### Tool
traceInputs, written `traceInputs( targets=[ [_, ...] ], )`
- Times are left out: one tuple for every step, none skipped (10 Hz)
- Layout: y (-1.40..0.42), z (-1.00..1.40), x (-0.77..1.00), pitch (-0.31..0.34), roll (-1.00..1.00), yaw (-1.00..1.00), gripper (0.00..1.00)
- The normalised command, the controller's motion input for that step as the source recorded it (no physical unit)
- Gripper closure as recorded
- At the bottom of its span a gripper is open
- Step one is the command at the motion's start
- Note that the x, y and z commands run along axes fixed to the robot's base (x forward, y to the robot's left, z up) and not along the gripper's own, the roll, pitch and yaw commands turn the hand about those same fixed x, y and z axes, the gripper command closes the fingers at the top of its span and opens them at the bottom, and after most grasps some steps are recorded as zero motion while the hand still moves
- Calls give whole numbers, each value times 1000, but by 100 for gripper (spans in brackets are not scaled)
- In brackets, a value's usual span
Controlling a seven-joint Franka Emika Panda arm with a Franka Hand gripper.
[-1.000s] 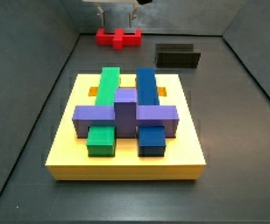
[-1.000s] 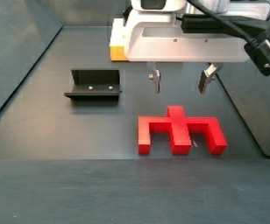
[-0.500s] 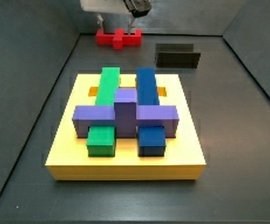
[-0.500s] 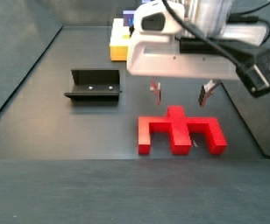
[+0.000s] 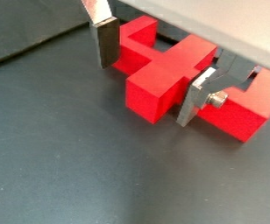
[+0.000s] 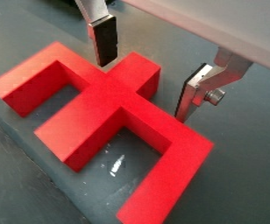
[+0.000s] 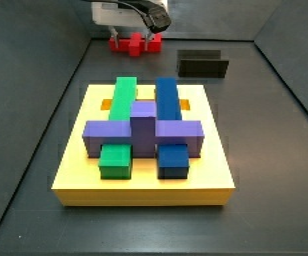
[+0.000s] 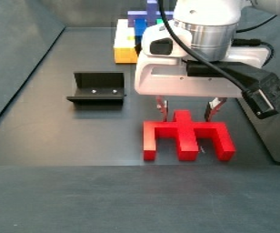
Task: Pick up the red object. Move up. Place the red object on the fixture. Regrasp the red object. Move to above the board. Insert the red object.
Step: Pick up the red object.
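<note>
The gripper grabs the red object by its central stem point(image 7: 134, 45) point(image 5: 159, 86) next, to lift it.
The red object point(image 8: 186, 137) lies flat on the dark floor; it also shows in both wrist views point(image 5: 173, 79) point(image 6: 96, 109) and in a side view point(image 7: 135, 43). My gripper point(image 8: 186, 109) is open and low, its two silver fingers point(image 6: 103, 41) either side of the piece's central stem, apart from it. The gripper also shows in both wrist views point(image 5: 149, 68) point(image 6: 147, 74). The black fixture point(image 8: 96, 89) stands apart to the side, also in a side view point(image 7: 204, 65). The yellow board point(image 7: 77, 165) carries green, blue and purple blocks.
Grey walls point(image 7: 37, 90) bound the floor on all sides. The board's far end point(image 8: 123, 45) shows behind the arm. Bare floor point(image 8: 57, 136) lies between the fixture and the red object.
The gripper has come down from above the red object until its open fingers straddle the central stem. The red object has not moved.
</note>
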Motion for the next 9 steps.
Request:
traceInputs(
  targets=[
    [0,-220,29,-44,0,180,0],
    [0,-183,0,-50,0,94,0],
    [0,-131,0,-14,0,57,0],
    [0,60,69,0,0,0,0],
    [37,0,0,0,-26,0,0],
    [60,0,0,0,-36,0,0],
    [0,0,0,0,-4,0,0],
    [0,0,0,0,0,0,0],
    [0,0,0,0,0,0,100]
  ],
)
